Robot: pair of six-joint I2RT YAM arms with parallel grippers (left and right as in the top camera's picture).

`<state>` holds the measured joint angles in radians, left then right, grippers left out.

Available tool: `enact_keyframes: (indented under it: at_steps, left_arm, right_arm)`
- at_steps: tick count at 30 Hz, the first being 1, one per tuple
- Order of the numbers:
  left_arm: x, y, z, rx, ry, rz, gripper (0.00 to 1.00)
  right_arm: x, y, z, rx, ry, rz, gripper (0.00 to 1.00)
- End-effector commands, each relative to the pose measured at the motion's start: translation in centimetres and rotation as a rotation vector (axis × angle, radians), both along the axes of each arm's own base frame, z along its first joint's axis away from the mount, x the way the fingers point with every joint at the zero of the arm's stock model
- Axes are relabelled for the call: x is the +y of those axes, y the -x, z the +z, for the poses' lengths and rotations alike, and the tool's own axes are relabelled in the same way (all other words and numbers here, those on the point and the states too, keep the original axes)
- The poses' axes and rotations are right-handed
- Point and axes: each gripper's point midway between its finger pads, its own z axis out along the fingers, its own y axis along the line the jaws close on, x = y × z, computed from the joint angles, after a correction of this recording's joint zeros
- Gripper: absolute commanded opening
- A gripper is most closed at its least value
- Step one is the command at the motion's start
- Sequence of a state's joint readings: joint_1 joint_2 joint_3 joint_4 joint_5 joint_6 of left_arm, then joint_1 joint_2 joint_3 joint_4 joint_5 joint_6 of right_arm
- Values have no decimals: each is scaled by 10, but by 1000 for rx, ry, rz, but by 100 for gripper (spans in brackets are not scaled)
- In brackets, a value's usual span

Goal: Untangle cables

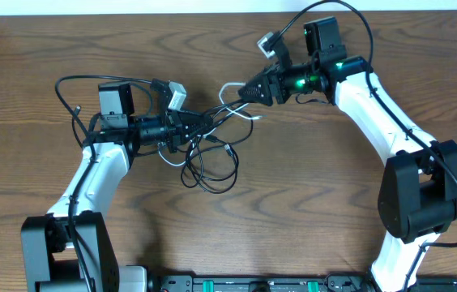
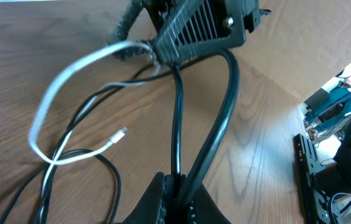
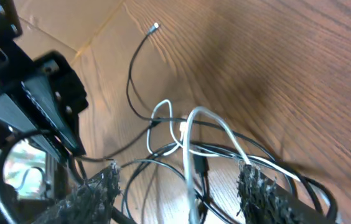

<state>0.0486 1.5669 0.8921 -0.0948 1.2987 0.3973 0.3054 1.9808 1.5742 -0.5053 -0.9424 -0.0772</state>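
Note:
My right gripper is to pull the white cable from the black cables next, so it should grab the white cable at the loop near its plug end.
The cables lie in a tangle of thin black and white strands at mid-table, between my two grippers. My left gripper reaches into the tangle from the left. In the left wrist view my left gripper is shut on two black strands that rise out of its jaws. My right gripper comes in from the upper right at the white loop. Seen from the right wrist, my right gripper is open, and a white strand passes between its fingers. A white plug end rests on the wood.
A black loop of the tangle trails toward the table's front. One thin black strand ends in a plug out on the bare wood. Thick black arm wires arc beside the left wrist. A black rail runs along the front edge.

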Motion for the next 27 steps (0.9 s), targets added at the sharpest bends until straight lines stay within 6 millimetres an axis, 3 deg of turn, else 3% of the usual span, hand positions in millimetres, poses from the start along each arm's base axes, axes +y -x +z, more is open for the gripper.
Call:
enact_keyframes:
  at_steps: [1, 3, 5, 7, 10, 14, 18, 21, 27]
  left_arm:
    - [0, 1, 3, -31, -9, 0, 7]
    - [0, 1, 3, -30, -9, 0, 8]
    - [0, 1, 3, -30, -9, 0, 8]
    - [0, 1, 3, -30, -9, 0, 7]
    - [1, 0, 2, -30, -15, 5, 7]
    - [10, -12, -13, 29, -90, 103, 8]
    - [46, -42, -48, 213, -255, 417, 8]
    - [92, -60, -72, 358, -367, 751, 8]
    - [149, -62, -89, 488, -446, 1138, 8]
  right_arm:
    - [5, 4, -6, -63, 39, 37, 51]
    - [0, -1, -16, -62, 102, 0, 17]
    - [-5, -1, -23, -51, 145, -22, 9]
    - [-9, -2, -31, -41, 194, -45, 1]
    - [-15, -3, -38, -31, 241, -68, 1]
    - [-21, -9, -31, 2, 222, -122, 1]
    - [-30, -12, 11, 0, 90, -135, 1]
    - [-42, -12, 50, -62, -1, -128, 1]
    - [-88, -11, 112, -190, -37, -220, 1]
